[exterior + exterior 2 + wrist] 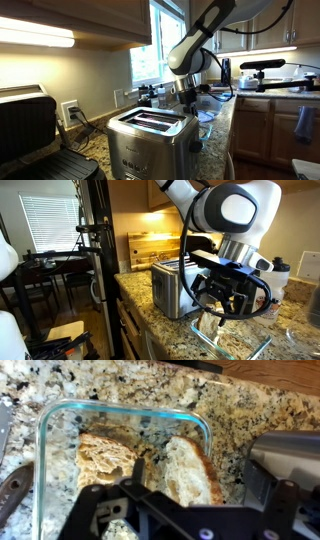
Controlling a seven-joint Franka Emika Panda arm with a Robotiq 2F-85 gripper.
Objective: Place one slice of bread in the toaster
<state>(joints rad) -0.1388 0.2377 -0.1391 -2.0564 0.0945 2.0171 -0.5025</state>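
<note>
My gripper grabs the standing slice of bread (190, 465) near its upper edge next, which leaves its lower edge free to enter the toaster slot.
In the wrist view a clear glass dish (120, 407) on the granite counter holds two tan slices of bread. One slice of bread (190, 465) stands on edge between my gripper's (200, 485) two black fingers, which are spread wide and do not touch it. The second slice (105, 458) lies flat to its left. The steel toaster (150, 135) with two empty top slots stands beside the dish and also shows in an exterior view (172, 285). In both exterior views the gripper (222, 308) hangs low over the dish (240, 342).
A black hinged grill press (30, 130) stands at the counter's near end. A wall outlet with a cord (70, 110) is behind the toaster. A wooden board (150, 250) leans against the wall. The counter's edge (135, 305) drops off beside the toaster.
</note>
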